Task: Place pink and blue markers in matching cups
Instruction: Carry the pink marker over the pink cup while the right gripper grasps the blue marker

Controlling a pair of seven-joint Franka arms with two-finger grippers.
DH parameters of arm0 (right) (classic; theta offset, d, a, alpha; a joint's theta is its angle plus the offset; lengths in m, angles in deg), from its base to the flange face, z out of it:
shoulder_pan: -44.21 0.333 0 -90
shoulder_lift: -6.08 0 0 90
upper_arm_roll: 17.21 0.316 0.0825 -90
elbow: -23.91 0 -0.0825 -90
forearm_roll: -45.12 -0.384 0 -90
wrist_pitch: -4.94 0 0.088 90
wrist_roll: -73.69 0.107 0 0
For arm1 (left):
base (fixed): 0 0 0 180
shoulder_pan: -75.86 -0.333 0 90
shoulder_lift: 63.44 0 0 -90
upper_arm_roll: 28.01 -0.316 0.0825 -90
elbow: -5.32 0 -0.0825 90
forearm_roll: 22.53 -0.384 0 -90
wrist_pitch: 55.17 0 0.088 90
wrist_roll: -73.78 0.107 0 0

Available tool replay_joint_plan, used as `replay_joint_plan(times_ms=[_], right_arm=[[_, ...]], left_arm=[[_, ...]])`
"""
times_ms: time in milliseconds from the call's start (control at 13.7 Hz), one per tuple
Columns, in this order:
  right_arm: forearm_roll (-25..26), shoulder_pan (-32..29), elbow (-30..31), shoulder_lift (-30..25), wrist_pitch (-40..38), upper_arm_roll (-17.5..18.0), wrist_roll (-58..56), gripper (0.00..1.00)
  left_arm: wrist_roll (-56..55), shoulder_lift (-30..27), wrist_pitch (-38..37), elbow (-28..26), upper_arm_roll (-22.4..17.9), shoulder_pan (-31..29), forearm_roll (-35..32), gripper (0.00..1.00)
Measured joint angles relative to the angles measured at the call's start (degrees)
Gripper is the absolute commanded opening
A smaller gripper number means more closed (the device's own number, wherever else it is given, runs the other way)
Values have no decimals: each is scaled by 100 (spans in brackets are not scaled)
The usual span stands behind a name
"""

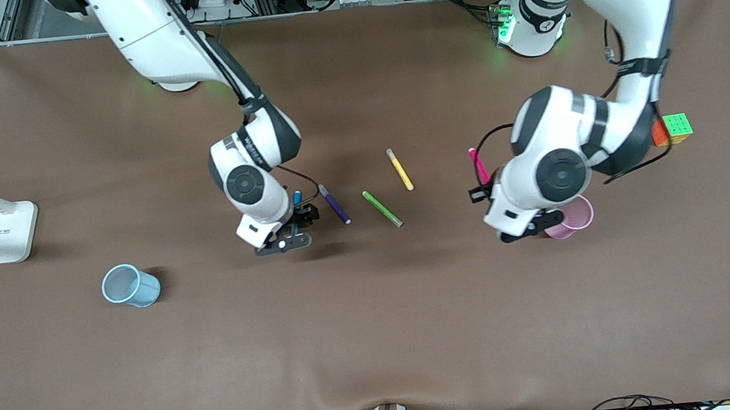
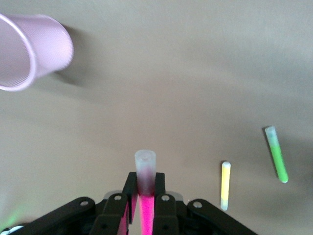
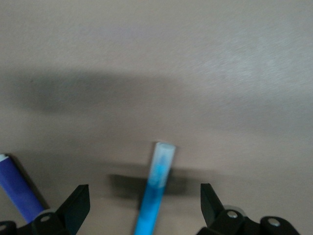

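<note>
My right gripper should take hold of the blue marker by its end with the cap [image 3: 161, 161] next, so that it can put the marker in the blue cup.
My left gripper [image 1: 479, 190] is shut on the pink marker [image 1: 478, 165], held above the table beside the pink cup [image 1: 576, 215]. In the left wrist view the fingers [image 2: 145, 185] clamp the marker [image 2: 145, 169] just below its pale cap, and the pink cup [image 2: 29, 51] stands apart from it. My right gripper [image 1: 303, 215] is open around the blue marker [image 1: 297, 198]. In the right wrist view the marker [image 3: 156, 188] sits between the spread fingers [image 3: 144, 200], touching neither. The blue cup [image 1: 129, 285] stands alone toward the right arm's end, nearer the front camera.
A dark purple pen [image 1: 334, 204] lies right beside the right gripper and shows in the right wrist view [image 3: 17, 188]. A green pen [image 1: 382, 208] and a yellow pen [image 1: 399, 169] lie mid-table. A colour cube [image 1: 672, 128] and a white lamp base [image 1: 7, 233] sit at opposite ends.
</note>
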Motion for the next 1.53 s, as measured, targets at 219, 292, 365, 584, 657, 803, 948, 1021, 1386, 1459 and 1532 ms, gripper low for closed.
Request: replay_joint_plan(times_ms=[219, 292, 365, 584, 657, 803, 948, 1021, 1386, 1459, 1532], right_arm=[[0, 12, -1, 51, 27, -40, 13, 100], [0, 11, -1, 51, 30, -55, 13, 100], [0, 9, -2, 52, 32, -66, 13, 100], [0, 0, -1, 66, 35, -88, 13, 100], [0, -1, -2, 72, 36, -92, 13, 100], [0, -1, -2, 83, 38, -93, 13, 100], [0, -1, -2, 100, 55, -94, 13, 100], [0, 0, -2, 115, 102, -93, 13, 87], [8, 1, -17, 146, 179, -97, 13, 0], [8, 1, -38, 143, 178, -97, 13, 0], [13, 1, -58, 140, 174, -101, 12, 0]], left_arm=[[27, -199, -9, 45, -1, -106, -452, 0], [24, -263, -11, 56, -5, -113, -551, 0], [23, -329, -11, 61, -9, -154, -635, 0], [26, -473, -13, 64, -17, -383, -943, 0], [36, -491, -13, 69, -19, -465, -1033, 0], [205, -496, -9, 171, -23, -678, -1102, 0], [734, -496, -9, 271, -26, -956, -1104, 0], [916, -496, -9, 283, -28, -1057, -1104, 0], [943, -482, -15, 282, -8, -1102, -1104, 0], [919, -481, -15, 282, -4, -1097, -1104, 0], [875, -481, -15, 282, -2, -1095, -1104, 0]])
